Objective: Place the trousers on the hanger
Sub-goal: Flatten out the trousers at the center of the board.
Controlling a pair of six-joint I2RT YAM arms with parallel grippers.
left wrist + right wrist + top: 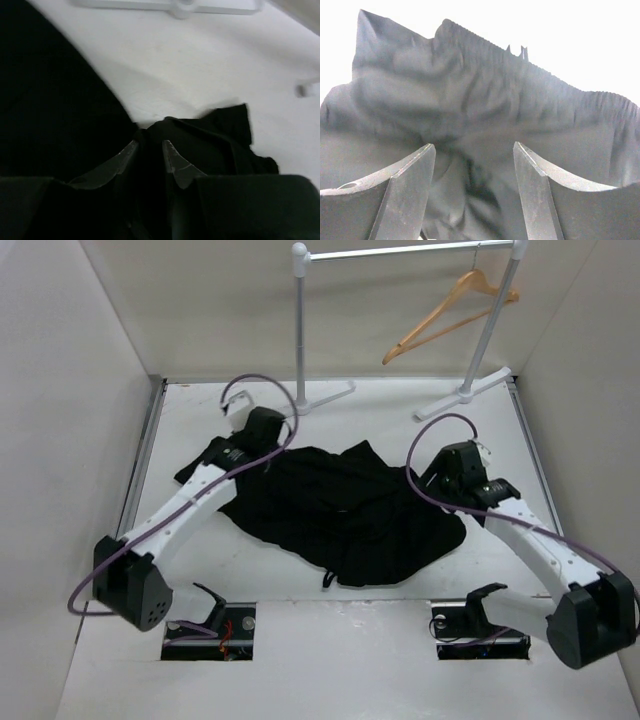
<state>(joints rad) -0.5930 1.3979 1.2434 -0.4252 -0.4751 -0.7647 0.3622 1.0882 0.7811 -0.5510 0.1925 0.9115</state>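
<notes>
I need to grab the trousers [345, 510] next with my right gripper at the gathered waistband end [424, 486]. Then my left gripper can straighten them for the hanger.
The black trousers [345, 510] lie crumpled in a heap in the middle of the white table. My left gripper [260, 436] is at their far left edge. In the left wrist view its fingers [149, 145] stand close together with a fold of the black trousers [210, 140] pinched between them. My right gripper [443, 478] is at the heap's right edge. In the right wrist view it [474, 146] is open, its jaws wide apart over the wrinkled fabric and gathered waistband [485, 90]. The tan wooden hanger [450, 315] hangs on the rail at the back right.
The grey metal rail stand [300, 330] stands at the back, its white feet [465, 392] on the table behind the trousers; one foot also shows in the left wrist view [175, 5]. White walls close in the left, right and back. Two cut-outs [210, 630] lie at the near edge.
</notes>
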